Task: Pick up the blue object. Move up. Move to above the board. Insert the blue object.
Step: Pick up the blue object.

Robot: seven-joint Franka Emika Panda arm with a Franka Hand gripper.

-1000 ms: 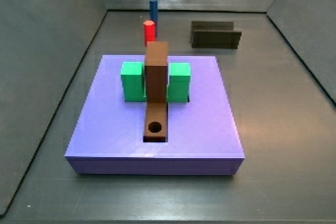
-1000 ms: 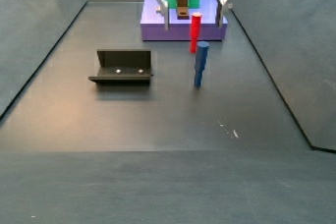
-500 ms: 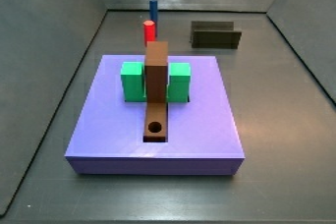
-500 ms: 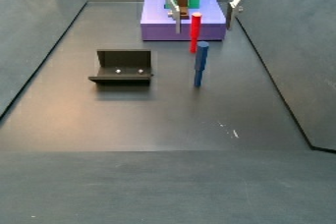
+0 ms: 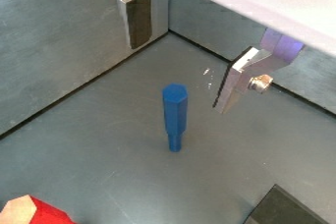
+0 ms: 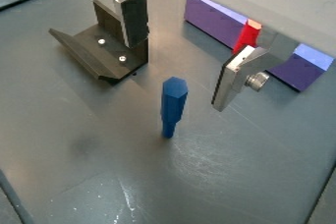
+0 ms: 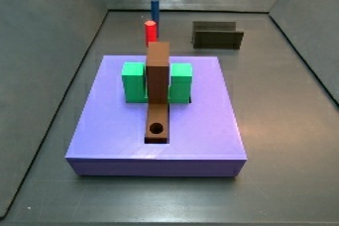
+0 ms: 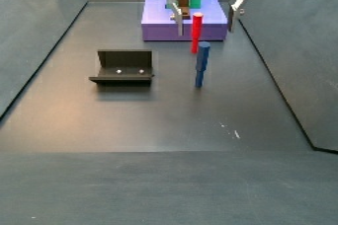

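Observation:
The blue peg's slimmer end needs to stay free to go into the board, so my gripper will reach the peg and grab its thicker head (image 7: 155, 3).
The blue object (image 8: 203, 68) is a slim blue peg standing upright on the grey floor, and it shows in both wrist views (image 5: 174, 118) (image 6: 172, 108) and behind the red peg in a side view (image 7: 154, 10). The gripper (image 8: 203, 10) hangs above it, open and empty. In both wrist views the gripper (image 5: 187, 51) (image 6: 184, 49) has a finger well clear on each side of the peg's top. The board (image 7: 159, 86) is a brown plank with a round hole (image 7: 158, 129), sitting between two green blocks (image 7: 135, 81) on the purple slab (image 7: 199, 121).
A red peg (image 8: 196, 32) stands upright between the blue peg and the purple slab (image 8: 165, 29). The dark fixture (image 8: 122, 68) stands on the floor to one side and shows close to one finger in a wrist view (image 6: 105, 46). Grey walls enclose the floor.
The gripper has shifted slightly sideways, ending more nearly over the blue peg. The pegs, board and fixture have not moved.

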